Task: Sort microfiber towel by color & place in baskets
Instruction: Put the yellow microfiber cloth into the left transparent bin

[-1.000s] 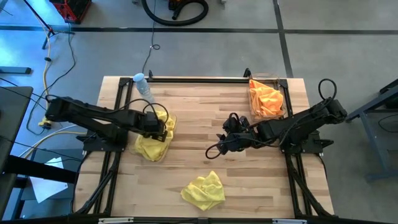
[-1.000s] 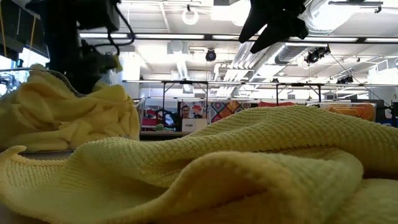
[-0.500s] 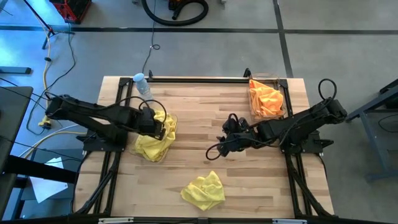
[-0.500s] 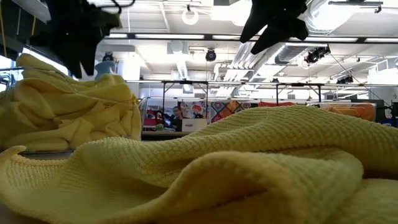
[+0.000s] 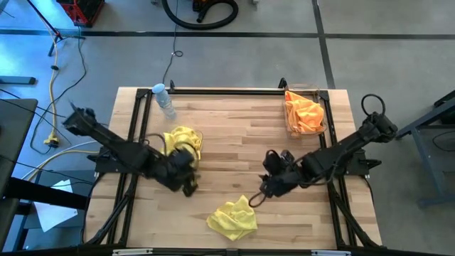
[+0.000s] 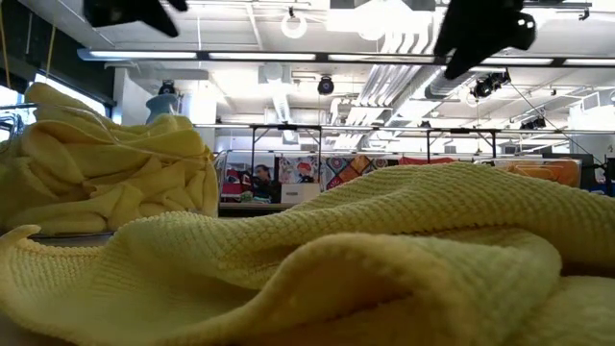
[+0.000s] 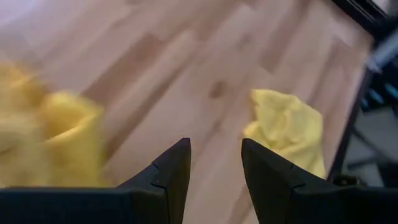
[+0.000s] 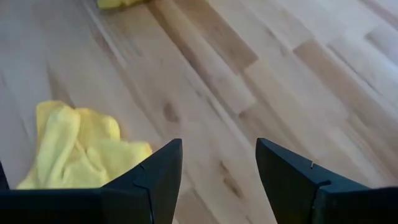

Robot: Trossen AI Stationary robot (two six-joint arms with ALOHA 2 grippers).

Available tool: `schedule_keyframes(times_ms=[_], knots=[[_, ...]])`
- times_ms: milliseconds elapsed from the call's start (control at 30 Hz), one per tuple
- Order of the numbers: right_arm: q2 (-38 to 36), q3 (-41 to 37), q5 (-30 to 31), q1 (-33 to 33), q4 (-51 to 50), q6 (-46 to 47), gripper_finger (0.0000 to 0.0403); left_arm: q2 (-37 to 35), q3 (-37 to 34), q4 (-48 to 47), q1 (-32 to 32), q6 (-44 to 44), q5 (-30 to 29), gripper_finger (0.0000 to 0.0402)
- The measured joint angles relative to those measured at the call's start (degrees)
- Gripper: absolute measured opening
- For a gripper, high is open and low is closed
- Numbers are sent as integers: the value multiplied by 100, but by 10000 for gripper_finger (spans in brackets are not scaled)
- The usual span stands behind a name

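Note:
Next, my left gripper grabs the loose yellow towel by a bunched fold to sort the towel into the yellow basket.
A loose yellow towel lies crumpled on the wood near the table's near edge; it fills the low view's foreground. More yellow towels are heaped in the left clear basket. Orange towels fill the right basket at the far right. My left gripper is open above bare wood, left of the loose towel. My right gripper is open just to the right of the towel on its far side, and the towel shows beside its fingers.
A clear bottle with a blue cap stands at the far left of the table, behind the yellow basket. Black frame rails run along the table's far edge and both sides. Bare wood lies between the two baskets and around the loose towel.
My left gripper has risen off the yellow heap in the left basket and swung toward the near edge and the loose towel. My right gripper has moved from the table's middle toward the near edge, nearing the same towel. The heap stays in its basket.

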Motion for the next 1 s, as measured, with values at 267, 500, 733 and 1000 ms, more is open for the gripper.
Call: schedule_keyframes(times_ms=[267,500,733,1000], knots=[[0,0,23,551,-83,344,200,1696,948,780,-86,1663,973,131],[0,0,28,924,-112,794,200,3147,2212,581,-44,3068,1321,131],[0,0,178,1191,-116,1096,200,4234,2761,704,-13,5243,1331,131],[0,0,391,1375,-119,1250,200,4865,2880,1503,-1,5988,2086,131]])
